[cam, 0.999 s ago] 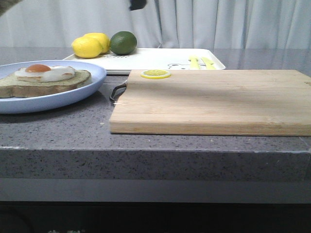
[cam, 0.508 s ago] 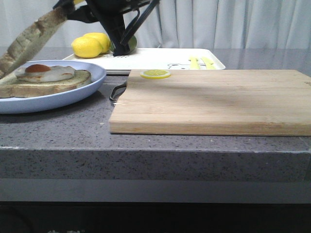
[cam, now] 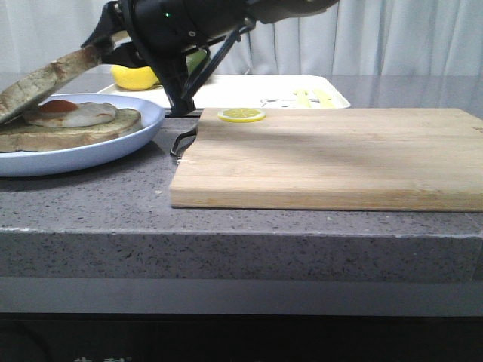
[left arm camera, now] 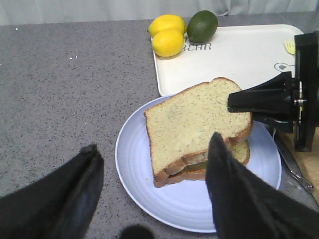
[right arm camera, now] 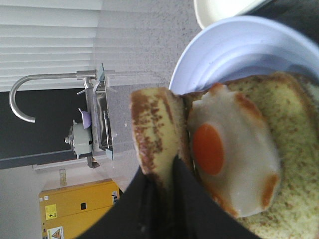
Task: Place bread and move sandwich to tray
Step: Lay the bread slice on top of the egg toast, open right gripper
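Note:
The bread's lower edge leans on the bottom slice beside the egg, so the bread would lie there. My right gripper needs to open.
My right gripper is shut on one edge of the bread, a plain slice held tilted over the egg. In the left wrist view the bread covers most of the sandwich below it. The bottom slice carries a fried egg and lies on the round light-blue plate. The right wrist view shows the fingers clamped on the bread's crust. My left gripper hovers open over the plate's near side, holding nothing. The white tray lies behind the plate.
A wooden cutting board fills the table's right side, a lemon slice at its far left corner. Two lemons and an avocado sit at the tray's corner. The table's front edge is close.
The right arm has come in from above with the bread. The slice has dropped from a steep tilt to a flatter one, close over the egg.

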Available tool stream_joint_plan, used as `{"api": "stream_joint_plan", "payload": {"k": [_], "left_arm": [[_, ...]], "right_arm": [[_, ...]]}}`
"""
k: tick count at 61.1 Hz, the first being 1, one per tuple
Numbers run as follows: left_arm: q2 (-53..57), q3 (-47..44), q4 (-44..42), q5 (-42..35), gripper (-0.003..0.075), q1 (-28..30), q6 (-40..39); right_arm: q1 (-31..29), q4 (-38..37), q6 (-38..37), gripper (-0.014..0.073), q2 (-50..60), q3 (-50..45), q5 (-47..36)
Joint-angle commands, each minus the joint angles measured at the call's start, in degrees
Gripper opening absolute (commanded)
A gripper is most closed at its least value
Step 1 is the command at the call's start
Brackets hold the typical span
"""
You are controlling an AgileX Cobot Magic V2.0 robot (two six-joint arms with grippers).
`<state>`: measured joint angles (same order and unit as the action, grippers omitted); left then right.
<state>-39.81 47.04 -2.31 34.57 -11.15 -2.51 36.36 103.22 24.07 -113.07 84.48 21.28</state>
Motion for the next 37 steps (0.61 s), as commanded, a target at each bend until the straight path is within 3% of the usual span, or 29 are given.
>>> {"api": "stream_joint_plan", "payload": {"k": [1, 17, 37], "left_arm": [[-0.25, 1.52, 0.37, -4.07, 0.0439, -0.46, -0.05], [-0.25, 1.52, 0.37, -4.07, 0.0439, -0.46, -0.05], [-0.25, 1.52, 0.37, -4.07, 0.0439, -0.46, -0.05]], "right_arm": [[-0.06, 7.26, 0.04, -0.0015, 3.28, 2.14, 1.29], [-0.06, 4.71, 0.04, 0.0006, 3.28, 1.68, 0.19], [-0.06, -1.25, 0.04, 0.0374, 3.28, 1.68, 1.1]]}}
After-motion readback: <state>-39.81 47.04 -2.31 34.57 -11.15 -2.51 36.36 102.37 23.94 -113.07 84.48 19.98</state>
